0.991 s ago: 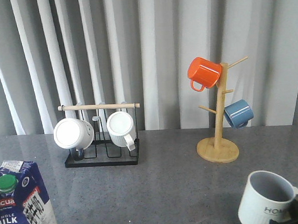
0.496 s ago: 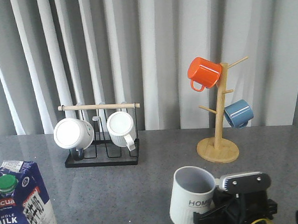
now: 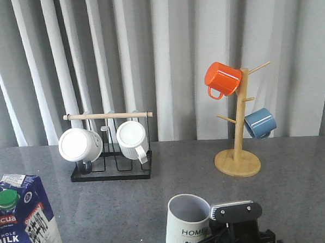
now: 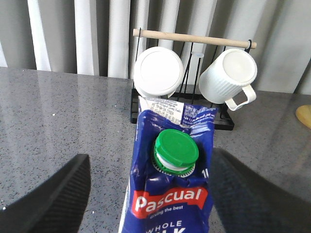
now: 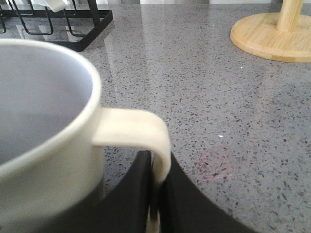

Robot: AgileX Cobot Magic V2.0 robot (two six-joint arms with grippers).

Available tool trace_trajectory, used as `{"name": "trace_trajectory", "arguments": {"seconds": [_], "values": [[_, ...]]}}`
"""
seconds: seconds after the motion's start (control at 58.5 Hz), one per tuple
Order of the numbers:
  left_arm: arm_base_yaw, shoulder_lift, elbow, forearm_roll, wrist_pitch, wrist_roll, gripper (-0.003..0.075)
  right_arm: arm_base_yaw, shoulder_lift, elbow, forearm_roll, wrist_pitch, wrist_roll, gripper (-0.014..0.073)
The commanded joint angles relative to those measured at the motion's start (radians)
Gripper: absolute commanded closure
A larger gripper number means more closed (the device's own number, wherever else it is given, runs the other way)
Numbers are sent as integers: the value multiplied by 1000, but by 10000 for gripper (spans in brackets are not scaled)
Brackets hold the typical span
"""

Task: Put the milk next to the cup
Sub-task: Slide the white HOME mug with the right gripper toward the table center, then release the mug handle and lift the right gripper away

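Observation:
My right gripper releases the cream cup (image 3: 185, 223) now, since the cup stands upright with its lower part down at the grey table.
The milk carton (image 3: 23, 224), blue and white with a green cap, stands at the table's near left; it is in the lower middle of the left wrist view (image 4: 172, 194). My left gripper (image 4: 150, 194) is open, one finger on each side of the carton, not touching it. The cup (image 3: 187, 223), smooth cream-white with "HOME" lettering, is at the near middle. My right gripper (image 3: 233, 226) is shut on the cup's handle (image 5: 141, 131), the cup (image 5: 43, 116) on the left side of the fingers.
A black wire rack (image 3: 110, 151) with two white mugs stands at the back left. A wooden mug tree (image 3: 238, 158) with an orange mug (image 3: 222, 79) and a blue mug (image 3: 259, 123) stands at the back right. Grey curtains hang behind.
My right gripper has carried the cup leftward from the near right corner toward the middle of the table. The milk carton has not moved.

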Motion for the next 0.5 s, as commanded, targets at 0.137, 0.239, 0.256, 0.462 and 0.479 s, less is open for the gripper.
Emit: {"name": "trace_trajectory", "arguments": {"seconds": [0.137, 0.239, 0.256, 0.462, 0.479], "values": [[-4, -10, -37, -7, -78, -9, 217, 1, -37, -21, -16, -21, -66, 484], [-4, -10, -37, -7, -78, -9, 217, 1, -47, -20, -32, -1, -66, 401], [-4, -10, -37, -7, -78, -9, 217, 1, -51, -19, -40, 4, -66, 383], [-4, -10, -37, -7, -78, -9, 217, 1, -104, -17, -60, 18, -66, 277], [-4, -10, -37, -7, -78, -9, 217, 1, -110, -17, -63, 28, -66, 274]]}}
